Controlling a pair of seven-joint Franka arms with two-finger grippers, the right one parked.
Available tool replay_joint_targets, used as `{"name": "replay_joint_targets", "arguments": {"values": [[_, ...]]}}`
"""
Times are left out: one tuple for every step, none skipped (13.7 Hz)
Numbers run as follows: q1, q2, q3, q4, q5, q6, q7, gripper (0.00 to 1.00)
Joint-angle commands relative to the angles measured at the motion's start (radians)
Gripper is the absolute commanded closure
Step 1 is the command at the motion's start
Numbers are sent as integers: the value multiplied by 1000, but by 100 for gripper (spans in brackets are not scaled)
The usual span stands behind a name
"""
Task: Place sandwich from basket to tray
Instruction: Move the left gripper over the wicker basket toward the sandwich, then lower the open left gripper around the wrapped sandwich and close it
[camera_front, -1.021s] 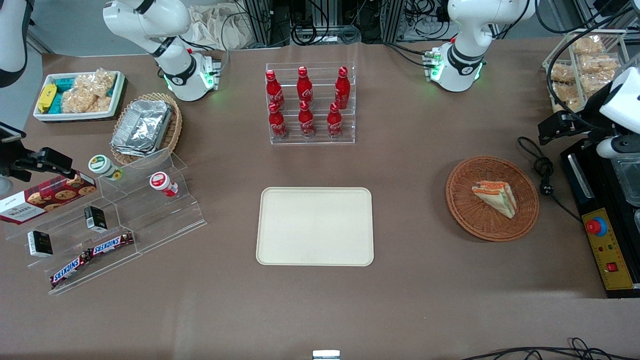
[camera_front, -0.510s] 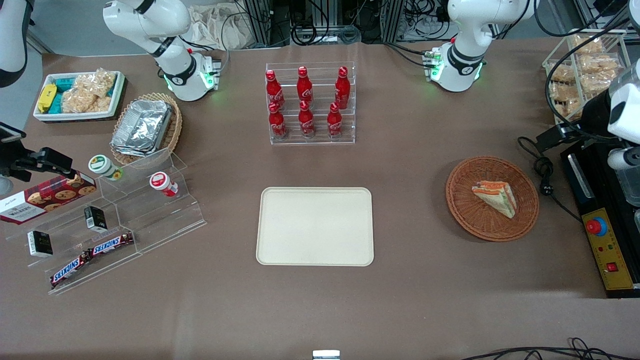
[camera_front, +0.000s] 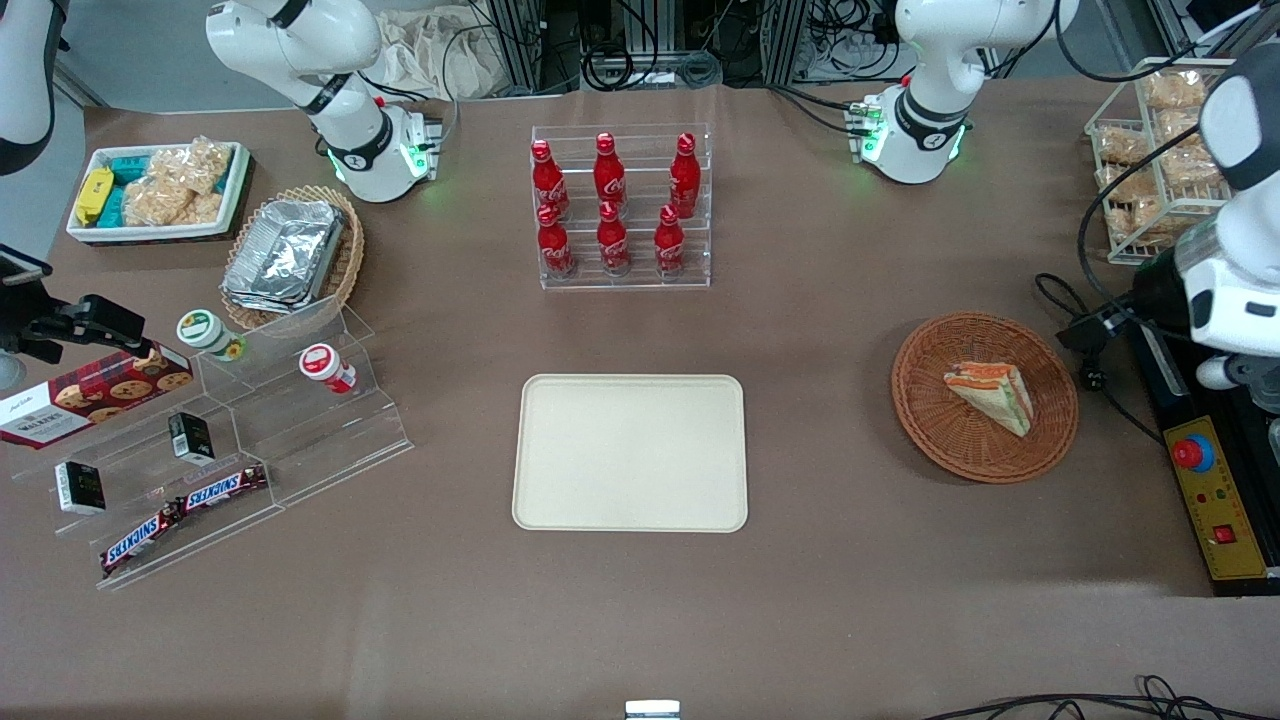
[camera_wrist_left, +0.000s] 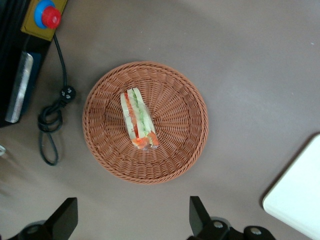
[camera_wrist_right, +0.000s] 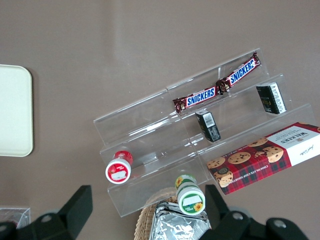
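Observation:
Next, my left gripper grips the sandwich by its flat bread sides. Those sides face each other across the sandwich's narrow layered edge (camera_wrist_left: 138, 117).
The sandwich (camera_front: 992, 392) is a pale wedge with orange, green and red layers, lying in the round reddish-brown wicker basket (camera_front: 920, 400). Both show in the left wrist view too, the sandwich (camera_wrist_left: 139, 120) in the middle of the basket (camera_wrist_left: 185, 100). The cream-beige tray (camera_front: 630, 452) lies flat at the table's middle, and its corner shows in the left wrist view (camera_wrist_left: 300, 200). My left gripper (camera_front: 1092, 325) hangs high above the table beside the basket, toward the working arm's end. It is open and empty (camera_wrist_left: 132, 220), with the basket between and ahead of its fingers (camera_wrist_left: 200, 217).
A black cable with a plug (camera_front: 1090, 350) lies beside the basket. A black control box with a red button (camera_front: 1192, 453) stands at the table's working-arm end. A rack of red cola bottles (camera_front: 620, 205) stands farther from the camera than the tray. A wire rack of bagged snacks (camera_front: 1160, 160) stands near the arm.
My left gripper has come down and a little toward the basket. The sandwich, basket and tray have not moved.

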Motion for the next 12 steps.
{"name": "replay_joint_targets", "arguments": {"values": [[-1, -36, -4, -165, 16, 141, -92, 0], [-1, -31, -4, -210, 17, 187, -100, 0], [-1, -25, -4, -251, 17, 238, -106, 0], [-1, -16, -4, -287, 17, 290, -127, 0], [-1, 0, -4, -319, 17, 339, -144, 0], [-1, 20, -4, -341, 17, 384, -158, 0], [-1, 44, -2, -347, 17, 410, -179, 0], [1, 72, -1, -347, 17, 421, -196, 0], [1, 92, 5, -347, 19, 432, -198, 0], [1, 110, 22, -350, 19, 451, -198, 0], [1, 130, 25, -352, 19, 470, -198, 0], [1, 154, 31, -353, 19, 491, -198, 0]]}}
